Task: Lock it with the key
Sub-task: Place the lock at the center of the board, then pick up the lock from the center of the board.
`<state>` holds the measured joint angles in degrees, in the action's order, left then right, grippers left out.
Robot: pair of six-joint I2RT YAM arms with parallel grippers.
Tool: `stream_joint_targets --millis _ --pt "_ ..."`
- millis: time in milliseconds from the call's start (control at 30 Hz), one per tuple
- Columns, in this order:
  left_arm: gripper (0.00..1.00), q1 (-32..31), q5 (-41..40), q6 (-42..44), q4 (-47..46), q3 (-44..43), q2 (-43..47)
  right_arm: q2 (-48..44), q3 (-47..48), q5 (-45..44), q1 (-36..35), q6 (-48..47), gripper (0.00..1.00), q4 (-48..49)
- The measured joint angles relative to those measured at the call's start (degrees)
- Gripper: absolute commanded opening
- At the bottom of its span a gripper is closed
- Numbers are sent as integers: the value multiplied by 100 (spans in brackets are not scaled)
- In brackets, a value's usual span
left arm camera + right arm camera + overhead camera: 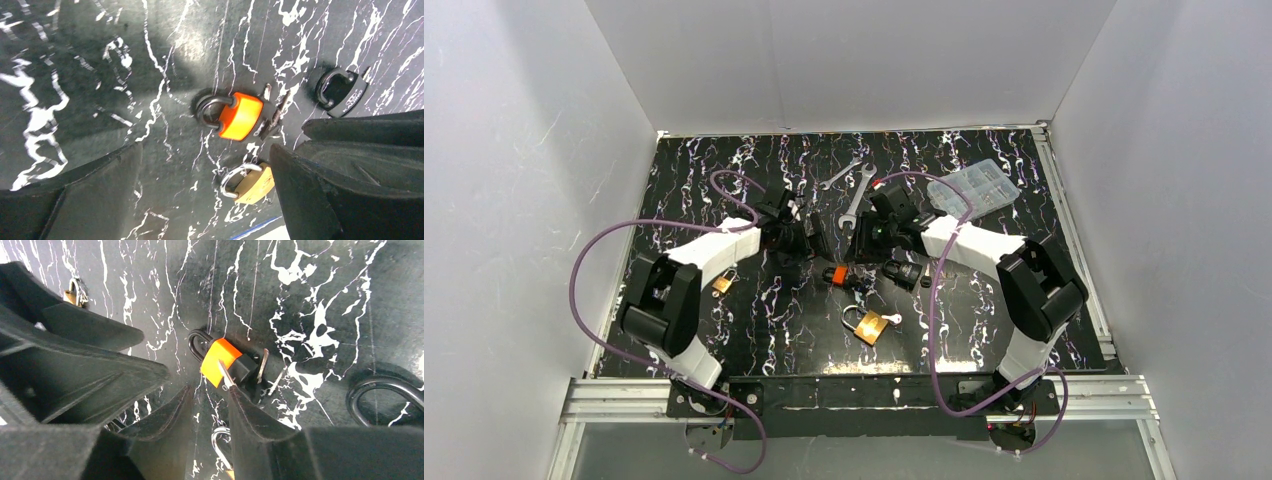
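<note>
The padlock should be grabbed next by its body (723, 284) with my left gripper, and its shackle should stay outside my fingers so that it can be locked with the key.
An orange padlock (835, 274) lies at mid-table with small keys (861, 281) at its base. In the left wrist view the orange padlock (235, 115) is beyond my wide-open, empty left gripper (205, 150). My left gripper (796, 232) and right gripper (866, 238) hover side by side just behind it. In the right wrist view my right gripper (210, 390) is open by a narrow gap just short of the orange padlock (222, 360). A thin metal sliver (224, 374) shows at the tip of one of its fingers (250, 412). Keys (262, 365) lie beside the padlock.
A brass padlock (871, 326) with a key lies nearer the arms and shows in the left wrist view (252, 182). A black padlock (904, 272) is to the right. A small brass padlock (722, 283) is to the left. Two wrenches (854, 190) and a clear parts box (972, 185) lie at the back.
</note>
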<state>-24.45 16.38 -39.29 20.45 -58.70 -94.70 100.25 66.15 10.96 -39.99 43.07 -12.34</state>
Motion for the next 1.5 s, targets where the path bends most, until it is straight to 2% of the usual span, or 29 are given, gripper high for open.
stream_joint_targets --millis 133,300,400,500,600,733,833,1167,1300,1500 --pt "98 37 -446 116 437 -7 511 -2 -2 17 -55 0 42 -26" --pt "98 229 -1412 179 1143 -37 1602 -295 -155 13 -55 -2 43 -98" --pt "98 664 -1971 179 1617 -76 2085 -688 -330 26 -55 -4 43 -122" --pt "98 1419 -2282 179 2044 -87 2238 -1143 -549 74 -55 -2 42 -103" --pt "95 2186 -2345 179 2286 -55 2170 -1526 -796 127 -55 0 42 -72" --pt "90 2787 -2380 299 2374 4 1864 -1930 -1165 186 -66 15 42 20" --pt "81 2848 -2415 332 2369 2 1399 -2162 -1405 216 -66 22 42 48" --pt "65 3021 -2437 -125 2000 57 151 -2730 -2068 293 -66 136 41 216" --pt "60 3034 -2435 -203 1891 55 -140 -3010 -2280 286 -66 177 41 208" --pt "45 3034 -2404 -256 1764 31 -238 -3202 -2415 289 -66 221 40 219"
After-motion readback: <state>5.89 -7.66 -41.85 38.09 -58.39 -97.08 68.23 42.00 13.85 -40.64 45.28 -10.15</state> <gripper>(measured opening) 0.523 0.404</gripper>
